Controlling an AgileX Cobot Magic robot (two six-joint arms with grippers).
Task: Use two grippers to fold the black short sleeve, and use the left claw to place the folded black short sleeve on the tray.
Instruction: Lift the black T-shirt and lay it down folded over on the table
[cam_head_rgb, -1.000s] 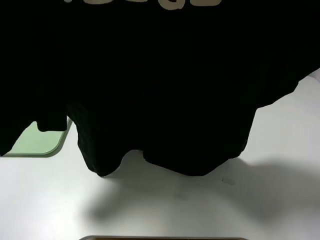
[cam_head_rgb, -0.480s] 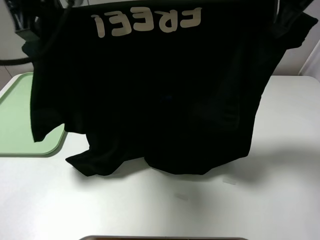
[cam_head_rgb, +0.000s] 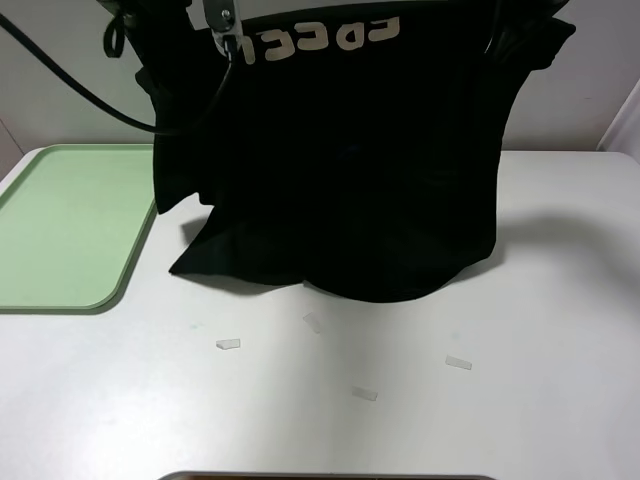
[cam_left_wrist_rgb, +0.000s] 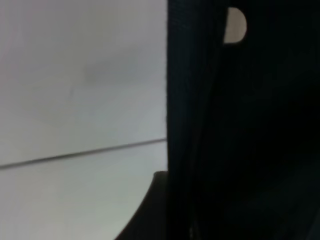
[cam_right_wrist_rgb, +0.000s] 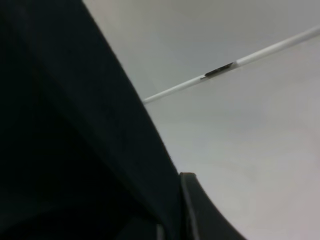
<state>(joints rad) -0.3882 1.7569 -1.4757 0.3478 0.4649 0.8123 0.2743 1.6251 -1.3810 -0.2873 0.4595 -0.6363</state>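
The pale lettering is still high above the table, so it's too early to let go: my left gripper should keep hold of the black short sleeve and lower it about 14 cm first. Only then should it let go.
The black short sleeve (cam_head_rgb: 350, 170) hangs upside down from its two upper corners, pale lettering (cam_head_rgb: 325, 38) along the top. Its lower part rests crumpled on the white table (cam_head_rgb: 420, 420). My left gripper (cam_head_rgb: 221, 28) is shut on the shirt's upper left corner. My right gripper holds the upper right corner, mostly hidden by cloth at the top edge of the exterior view. In both wrist views black fabric (cam_left_wrist_rgb: 240, 140) (cam_right_wrist_rgb: 60, 140) covers about half the frame beside a dark finger (cam_left_wrist_rgb: 152, 205) (cam_right_wrist_rgb: 197, 210). The mint-green tray (cam_head_rgb: 60, 230) lies flat to the left, apart from the shirt.
Several small pale tape scraps (cam_head_rgb: 228, 345) (cam_head_rgb: 458, 363) lie on the table in front of the shirt. A black cable (cam_head_rgb: 75, 85) loops down from the left arm above the tray. A dark edge (cam_head_rgb: 325, 477) shows at the table's front.
The shirt has moved back, away from the camera, and its hem has been drawn back across the table. The tray and the tape scraps are now uncovered.
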